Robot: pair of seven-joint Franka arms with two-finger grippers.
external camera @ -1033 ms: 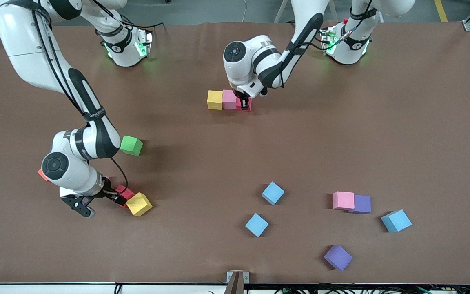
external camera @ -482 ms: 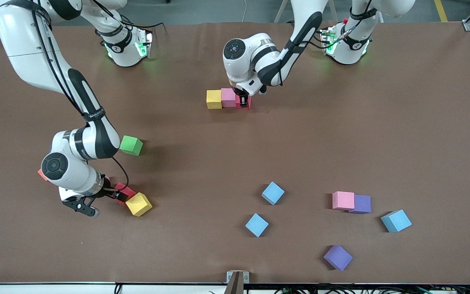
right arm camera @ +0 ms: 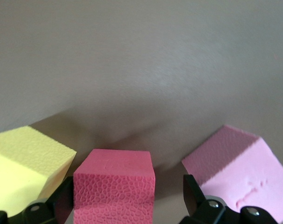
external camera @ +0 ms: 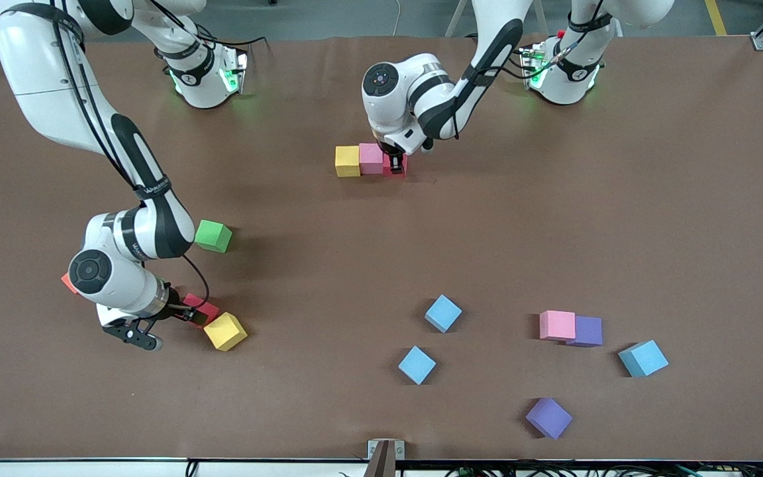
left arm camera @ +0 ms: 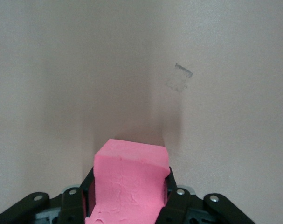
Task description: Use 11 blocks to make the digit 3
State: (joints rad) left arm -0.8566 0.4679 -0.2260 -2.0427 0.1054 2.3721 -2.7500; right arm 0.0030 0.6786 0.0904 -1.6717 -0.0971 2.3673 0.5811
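Observation:
The second red block is next for the right gripper, which will pick it up by two opposite sides to add it to the row (external camera: 363, 159) forming the digit 3.
A yellow block (external camera: 347, 161), a pink block (external camera: 371, 158) and a red block (external camera: 396, 167) form a short row in the table's middle, near the bases. My left gripper (external camera: 394, 161) is shut on that red block (left arm camera: 129, 172), its fingers (left arm camera: 171, 193) pressed on both sides. Toward the right arm's end, my right gripper (external camera: 191, 315) stands open around a second red block (external camera: 201, 307). In the right wrist view this red block (right arm camera: 114, 184) sits between the fingers (right arm camera: 193, 196), with a yellow block (right arm camera: 24, 168) and a pink block (right arm camera: 234, 172) on either side.
Loose on the table are a green block (external camera: 212, 236), a yellow block (external camera: 225, 331), light blue blocks (external camera: 443, 313) (external camera: 416, 364) (external camera: 643, 358), a pink block (external camera: 557, 324) touching a purple one (external camera: 587, 331), and another purple block (external camera: 548, 417). An orange cube (external camera: 67, 283) peeks from under the right arm.
My left gripper has nudged its red block and the row slightly away from the front camera. My right gripper has shifted a little around the other red block, which now stands off the yellow one.

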